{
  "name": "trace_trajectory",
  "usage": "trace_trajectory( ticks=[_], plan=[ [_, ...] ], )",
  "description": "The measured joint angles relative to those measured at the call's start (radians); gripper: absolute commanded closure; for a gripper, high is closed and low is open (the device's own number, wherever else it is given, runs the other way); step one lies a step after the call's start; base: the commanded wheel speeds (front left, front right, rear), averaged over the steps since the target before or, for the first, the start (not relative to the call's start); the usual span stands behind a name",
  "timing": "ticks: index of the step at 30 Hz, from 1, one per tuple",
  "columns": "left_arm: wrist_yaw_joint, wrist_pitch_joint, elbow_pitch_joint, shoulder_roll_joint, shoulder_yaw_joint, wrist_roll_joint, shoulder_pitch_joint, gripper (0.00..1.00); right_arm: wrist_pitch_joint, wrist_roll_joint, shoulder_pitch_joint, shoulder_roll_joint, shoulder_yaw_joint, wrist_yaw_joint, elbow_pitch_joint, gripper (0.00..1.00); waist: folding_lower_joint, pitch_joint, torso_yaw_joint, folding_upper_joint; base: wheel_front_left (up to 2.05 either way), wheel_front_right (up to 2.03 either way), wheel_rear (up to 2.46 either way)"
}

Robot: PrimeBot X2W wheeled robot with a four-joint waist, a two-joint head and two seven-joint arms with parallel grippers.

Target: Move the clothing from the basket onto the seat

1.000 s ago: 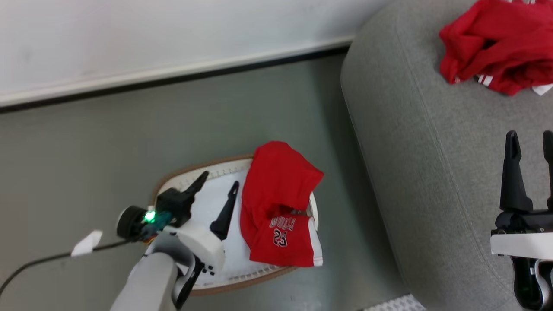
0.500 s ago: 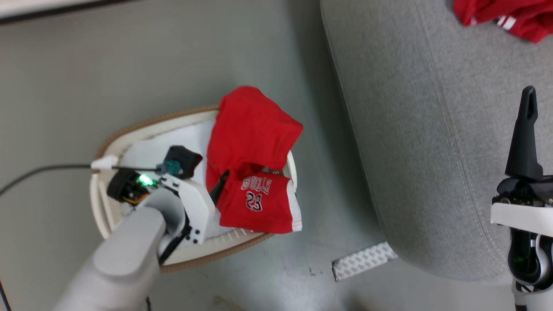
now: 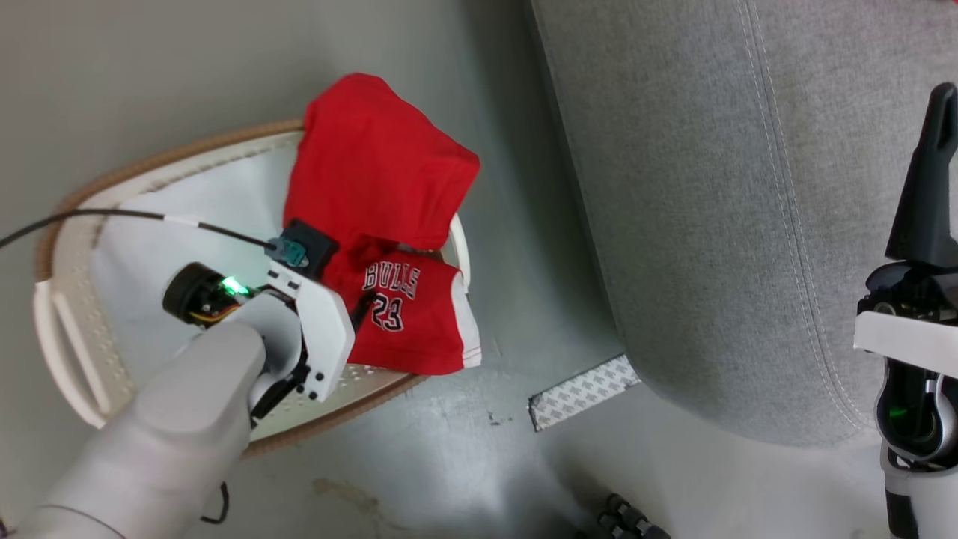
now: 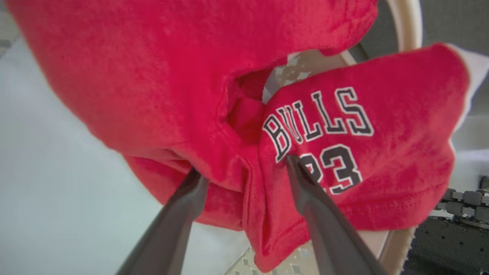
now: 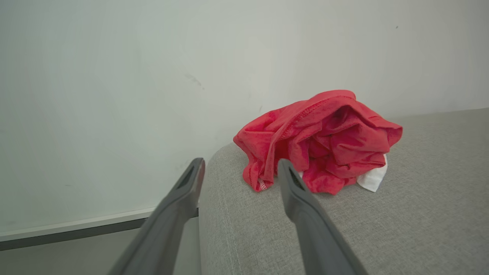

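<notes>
The rest drapes slack [image 3: 382, 166] over the basket. My left gripper will next grab a fold [image 3: 348, 271] of the red garment beside the lettering to move it onto the seat.
A red garment [image 3: 374, 165] lettered BULLS 23 lies draped over the right side of the cream basket [image 3: 52, 329], which has a brown rim band. My left gripper [image 4: 244, 170] is open, reaching down into the basket. Its two dark fingers [image 4: 305, 191] press into the cloth on either side of a fold beside the lettering. The grey seat [image 3: 711, 187] stands right of the basket. Another crumpled red garment [image 5: 321, 141] with white trim rests on the seat [image 5: 401, 229]. My right gripper [image 5: 241, 163] hovers open over the seat's edge, apart from that garment; one finger [image 3: 928, 187] shows at the right of the head view.
A pale pad [image 3: 187, 217] lines the basket's bottom. A black cable [image 3: 112, 215] runs across the basket to my left wrist. A white patterned strip [image 3: 584, 382] lies on the grey floor by the seat's corner. A wall with a baseboard [image 5: 95, 225] stands behind the seat.
The head camera has tilted down, shifting the whole picture. My left gripper has gone from above the pale pad down and right onto the red garment, still open. The right gripper stays open.
</notes>
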State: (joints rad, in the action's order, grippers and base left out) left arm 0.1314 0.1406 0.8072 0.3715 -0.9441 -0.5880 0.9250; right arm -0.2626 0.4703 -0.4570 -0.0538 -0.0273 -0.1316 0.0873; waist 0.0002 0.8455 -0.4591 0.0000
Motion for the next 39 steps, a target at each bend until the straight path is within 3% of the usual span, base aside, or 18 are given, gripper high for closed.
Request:
trace_trajectory(
  ticks=[13, 14, 15, 27, 39],
  plan=[
    [0.000, 0.005, -0.025, 0.030, -0.228, -0.194, 0.068, 0.00, 0.000, -0.013, -0.010, 0.001, 0.020, 0.000, 0.033, 0.00, 0.0000, 0.054, 0.001, 0.0000, 0.06, 0.06, 0.06],
    [0.000, -0.006, -0.036, 0.040, -0.244, -0.207, 0.073, 0.42, 0.000, -0.015, -0.010, 0.001, 0.025, 0.000, 0.035, 0.00, -0.0001, 0.056, 0.003, 0.0000, 0.07, 0.07, 0.07],
    [0.000, -0.026, -0.043, 0.050, -0.260, -0.225, 0.081, 1.00, 0.000, -0.019, -0.010, 0.001, 0.028, 0.000, 0.037, 0.00, -0.0001, 0.057, 0.005, 0.0000, 0.02, 0.02, 0.02],
    [0.000, -0.127, -0.063, 0.087, -0.328, -0.299, 0.122, 1.00, 0.000, -0.022, -0.035, 0.001, 0.044, 0.000, 0.016, 0.00, -0.0001, 0.031, 0.001, 0.0000, 0.00, 0.00, 0.00],
    [0.000, -0.241, -0.044, 0.017, -0.335, -0.344, 0.069, 1.00, 0.000, -0.078, -0.030, 0.002, 0.027, 0.000, -0.026, 0.00, -0.0002, -0.120, 0.042, 0.0000, 0.00, 0.00, 0.00]
  ],
)
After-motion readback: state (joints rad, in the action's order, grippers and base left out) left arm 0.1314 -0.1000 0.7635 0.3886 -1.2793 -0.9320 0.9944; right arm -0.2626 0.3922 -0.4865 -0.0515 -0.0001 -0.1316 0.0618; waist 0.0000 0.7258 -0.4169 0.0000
